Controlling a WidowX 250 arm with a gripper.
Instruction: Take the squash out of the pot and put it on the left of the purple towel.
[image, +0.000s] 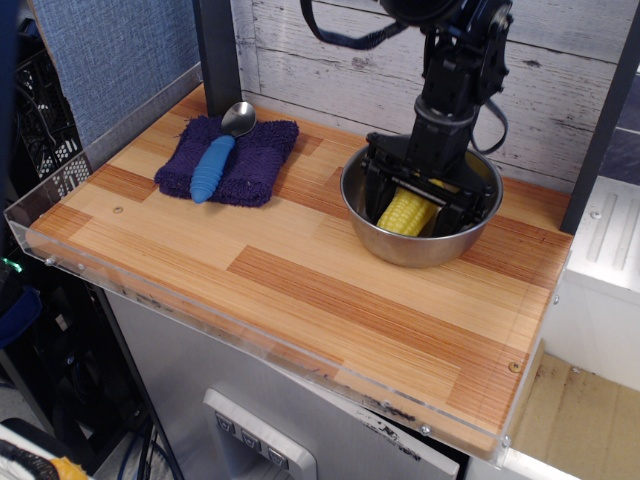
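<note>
The yellow corn cob needs to move out of the pot beside the purple towel, so the robot's gripper should next grab it around its bumpy body.
The corn cob, a yellow bumpy corn-shaped toy, lies inside the pot, a shiny steel bowl at the right of the wooden board. My black gripper is lowered into the pot from above. Its jaws are open, one finger on each side of the corn cob, close to it. The gripper body hides the corn cob's far end. The purple towel lies flat at the back left of the board, apart from the pot.
A spoon with a blue ribbed handle and a metal bowl lies on the towel. A black post stands behind the towel. A clear low wall lines the board's left edge. Bare wood lies left of the towel.
</note>
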